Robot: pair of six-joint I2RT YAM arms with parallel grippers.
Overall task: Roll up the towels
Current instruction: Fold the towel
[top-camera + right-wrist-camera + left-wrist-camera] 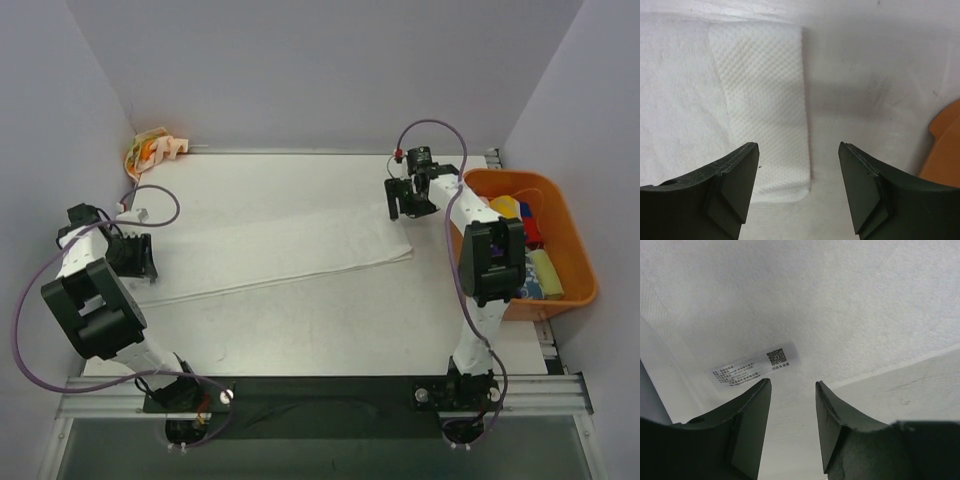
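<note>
The robot should next use its right gripper to grab the large white towel [280, 240] at its straddled corner [406, 254], beside the orange bin. The robot will then fold that end of the towel inward for rolling.
A large white towel [280, 240] lies flat across the table. My left gripper [135, 262] hovers over its left end, open and holding nothing. In the left wrist view the left gripper [792, 382] points down at the towel [840, 300] beside its printed label [755, 367]. My right gripper [407, 208] stands open over the towel's right end. In the right wrist view the right gripper [799, 145] straddles the corner of the towel [765, 90], apart from the cloth. A cream towel with orange blotches [152, 150] lies bunched in the back left corner.
An orange bin [578, 255] stands at the right edge and holds small rolled towels: yellow [505, 207], red [530, 230] and another yellow one [546, 272]. Its rim [945, 150] shows at the right of the right wrist view. Grey walls close in the back and sides.
</note>
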